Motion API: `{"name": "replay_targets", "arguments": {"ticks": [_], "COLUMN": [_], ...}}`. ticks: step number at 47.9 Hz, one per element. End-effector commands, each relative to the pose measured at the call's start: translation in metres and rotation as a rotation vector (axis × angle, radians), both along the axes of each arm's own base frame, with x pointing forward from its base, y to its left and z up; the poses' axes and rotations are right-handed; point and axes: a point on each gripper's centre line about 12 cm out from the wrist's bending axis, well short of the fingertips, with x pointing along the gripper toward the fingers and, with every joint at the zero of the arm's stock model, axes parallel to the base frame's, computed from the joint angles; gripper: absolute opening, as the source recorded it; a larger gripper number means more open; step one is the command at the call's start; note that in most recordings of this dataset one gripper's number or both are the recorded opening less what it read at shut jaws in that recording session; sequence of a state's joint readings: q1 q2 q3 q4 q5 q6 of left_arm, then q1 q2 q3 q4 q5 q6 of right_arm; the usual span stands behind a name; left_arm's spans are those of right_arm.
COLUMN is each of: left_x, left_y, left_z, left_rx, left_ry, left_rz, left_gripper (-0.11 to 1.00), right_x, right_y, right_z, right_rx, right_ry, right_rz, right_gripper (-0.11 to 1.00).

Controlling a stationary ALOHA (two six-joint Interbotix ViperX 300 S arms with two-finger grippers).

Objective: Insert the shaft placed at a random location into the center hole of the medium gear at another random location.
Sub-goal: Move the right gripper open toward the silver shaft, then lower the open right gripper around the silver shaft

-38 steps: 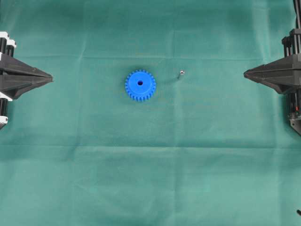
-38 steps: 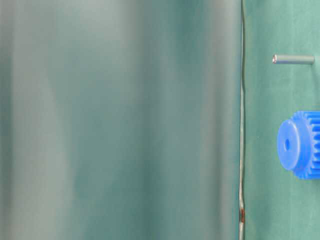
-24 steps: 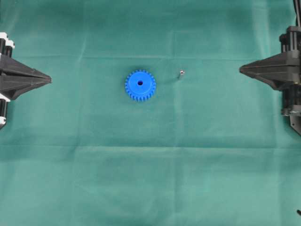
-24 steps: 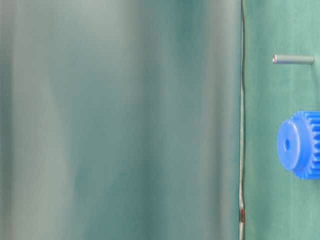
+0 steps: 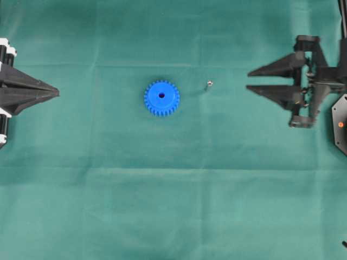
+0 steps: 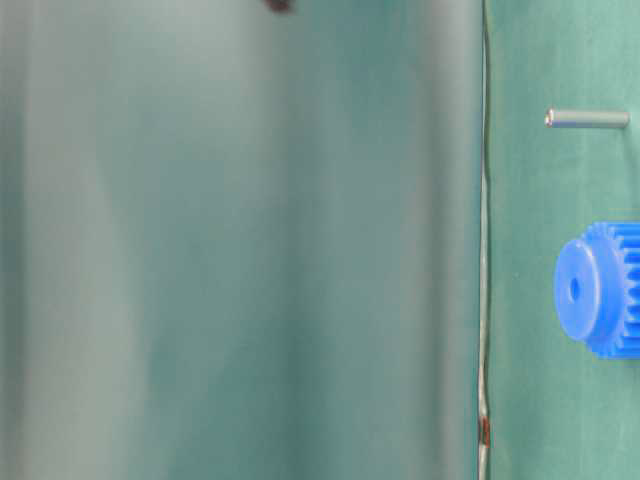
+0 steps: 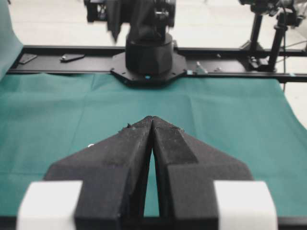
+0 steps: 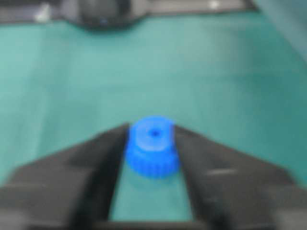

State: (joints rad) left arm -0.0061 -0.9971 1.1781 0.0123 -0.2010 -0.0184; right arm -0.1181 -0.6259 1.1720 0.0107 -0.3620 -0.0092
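Next, my right gripper grips the shaft by its upper end [image 5: 210,83] and leaves its lower end free for the gear's center hole [image 5: 161,95].
The blue medium gear [image 5: 161,98] lies flat on the green cloth a little left of centre, its dark center hole [image 5: 161,95] facing up. The tiny grey shaft [image 5: 209,85] stands apart to the gear's right. Both show in the table-level view: the shaft [image 6: 587,119], the gear [image 6: 600,288] and its hole [image 6: 574,289]. My left gripper [image 5: 57,93] is shut and empty at the left edge, its tips together [image 7: 152,118]. My right gripper [image 5: 249,80] is open and empty, right of the shaft. In the blurred right wrist view the gear [image 8: 153,146] shows between the open fingers [image 8: 152,127]; the shaft is not discernible there.
Green cloth [image 5: 173,206] covers the whole table. The right arm's base [image 7: 148,57] stands on a black rail at the far side in the left wrist view. A blurred cloth fold [image 6: 240,240] fills the left of the table-level view.
My right gripper has opened and moved left toward the shaft. The left gripper, the gear and the shaft have not moved.
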Motion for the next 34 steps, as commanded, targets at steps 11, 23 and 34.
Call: {"name": "replay_targets", "arguments": {"ticks": [11, 23, 34], "left_x": [0.002, 0.002, 0.002], "left_y": [0.0, 0.0, 0.0], "left_z": [0.01, 0.008, 0.008], "left_rx": [0.001, -0.002, -0.002], "left_ry": [-0.026, -0.011, -0.008], "left_rz": [-0.001, -0.002, 0.0], "left_gripper": [0.0, 0.0, 0.0], "right_x": [0.039, 0.057, 0.067], "right_y": [-0.016, -0.034, -0.038], "right_z": [-0.036, -0.073, -0.1], "right_rx": [0.005, 0.02, 0.046], "right_ry": [0.1, 0.174, 0.232], "right_rz": [-0.04, -0.089, -0.109], "right_gripper": [0.83, 0.84, 0.84]}}
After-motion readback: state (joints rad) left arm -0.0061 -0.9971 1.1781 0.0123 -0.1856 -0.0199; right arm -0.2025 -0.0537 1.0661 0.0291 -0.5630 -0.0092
